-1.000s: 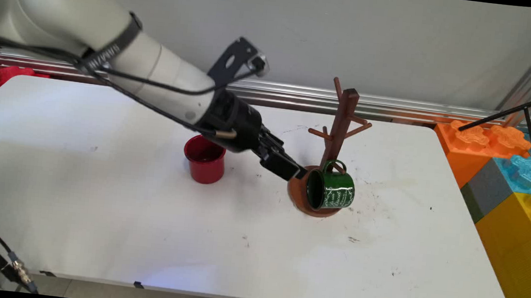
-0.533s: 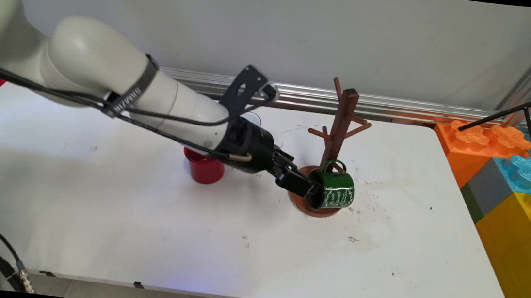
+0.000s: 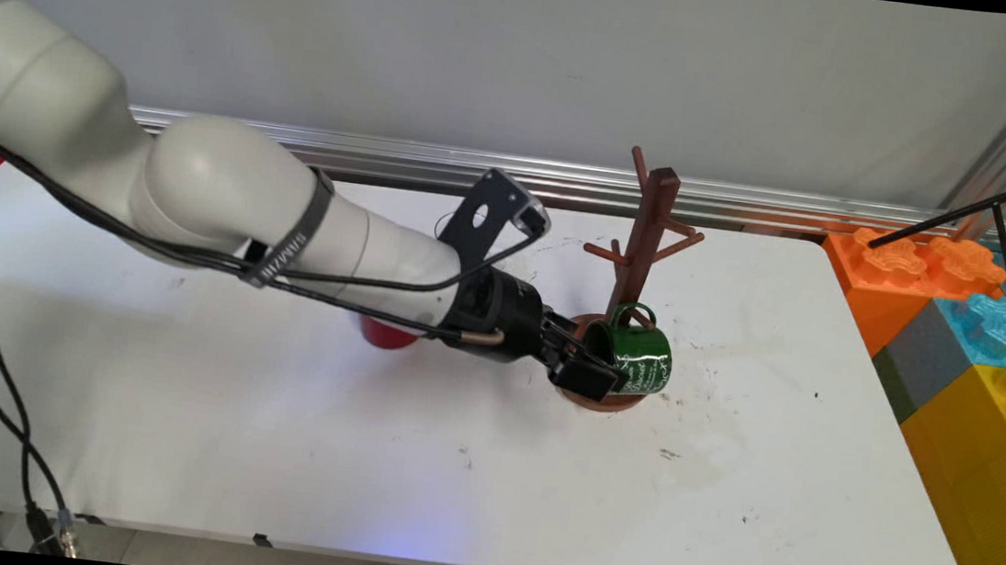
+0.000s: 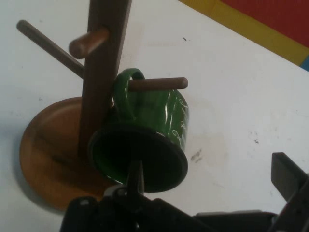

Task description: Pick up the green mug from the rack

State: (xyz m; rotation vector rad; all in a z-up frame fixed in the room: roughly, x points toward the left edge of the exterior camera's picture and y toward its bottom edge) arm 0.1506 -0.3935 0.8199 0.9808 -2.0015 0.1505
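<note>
My gripper grabs the mug by its lettered side at the mug's rim [image 4: 181, 151] next, to lift the dark green mug off its low peg [image 4: 161, 84].
A dark green mug [image 3: 646, 361] with white lettering hangs by its handle on a low peg of the brown wooden mug tree [image 3: 646, 232], its mouth facing left toward the arm. My gripper [image 3: 600, 372] is open at the mug's mouth. In the hand view the mug [image 4: 159, 111] fills the centre, one thin fingertip [image 4: 138, 176] stands before its dark opening and the other finger [image 4: 288, 176] is off to the right, so the mug's right wall lies between them. The tree's round base [image 4: 43, 145] rests on the table.
A red cup [image 3: 383, 335] stands on the white table [image 3: 266, 444] left of the tree, mostly hidden behind my forearm. Big orange, blue and yellow blocks [image 3: 970, 318] are stacked past the table's right edge, with a black stand rod [image 3: 971, 212] above them.
The arm has come down and to the right; the gripper went from just left of the mug to its mouth. The forearm now hides most of the red cup.
</note>
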